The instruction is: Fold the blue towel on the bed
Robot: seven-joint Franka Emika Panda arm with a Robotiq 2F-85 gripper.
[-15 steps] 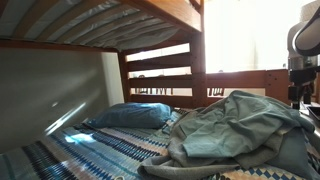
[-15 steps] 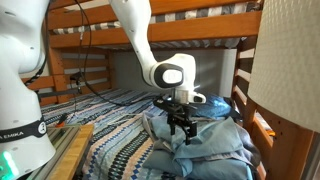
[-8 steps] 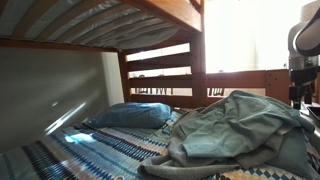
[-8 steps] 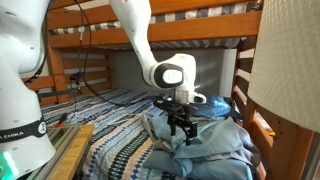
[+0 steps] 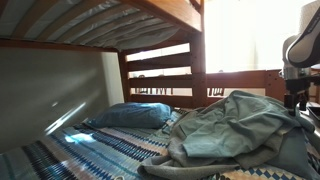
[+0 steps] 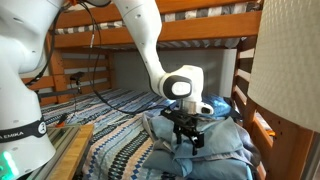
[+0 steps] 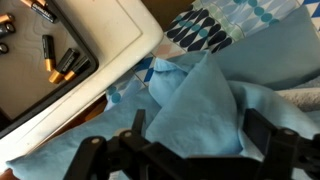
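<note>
My gripper will next pinch the raised fold on the towel's tray side and pull that side across the rest of the towel, to fold the blue towel [image 5: 240,128].
The blue towel [image 5: 240,128] lies crumpled in a heap on the patterned bed. It also shows in the other exterior view [image 6: 215,148] and fills the wrist view [image 7: 200,95]. My gripper [image 6: 189,137] hangs just over the heap's top folds, fingers pointing down. In the wrist view the two dark fingers [image 7: 195,135] stand wide apart with a raised fold of towel between and below them. They are open and hold nothing. In an exterior view the gripper [image 5: 297,100] sits at the right edge, partly cut off.
A blue pillow [image 5: 130,115] lies at the head of the bed. The upper bunk's wooden frame [image 6: 190,25] hangs low overhead. A wooden rail [image 5: 160,72] closes the bed end. A white tray with small items [image 7: 70,50] sits beside the bed.
The arm has shifted sideways along the towel heap and a little lower, closer to its folds. The towel has not moved. The gripper has stayed open.
</note>
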